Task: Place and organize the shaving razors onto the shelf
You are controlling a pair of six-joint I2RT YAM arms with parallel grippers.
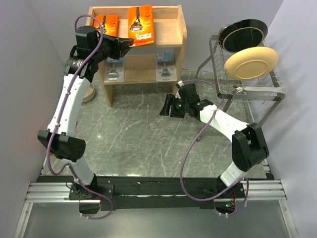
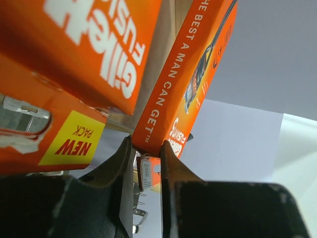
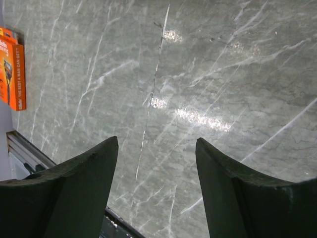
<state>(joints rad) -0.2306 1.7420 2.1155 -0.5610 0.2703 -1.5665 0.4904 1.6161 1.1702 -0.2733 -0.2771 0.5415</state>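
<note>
The second orange pack is tilted low above an empty part of the shelf and would land there. My left gripper should open now.
The light wooden shelf [image 1: 171, 29] stands at the back of the table. One orange razor pack [image 1: 107, 24] rests on its top tray. My left gripper [image 1: 130, 42] is shut on the lower edge of a second orange pack [image 1: 141, 22] and holds it tilted over the tray. In the left wrist view the fingers [image 2: 171, 163] pinch this pack [image 2: 185, 89], with the other orange pack [image 2: 74, 59] close on the left. Two clear blister packs [image 1: 115, 69] [image 1: 166, 64] lie on the lower board. My right gripper [image 1: 167, 106] [image 3: 156, 148] hangs open over bare marble. A third orange pack [image 3: 12, 74] lies on the table at the left.
A wire dish rack [image 1: 247, 91] with a black plate and a cream plate [image 1: 250, 62] stands at the back right. A pale bowl [image 1: 89, 92] sits on the table left of the shelf. Grey walls close in both sides, and a metal rail [image 1: 158, 191] runs along the near edge.
</note>
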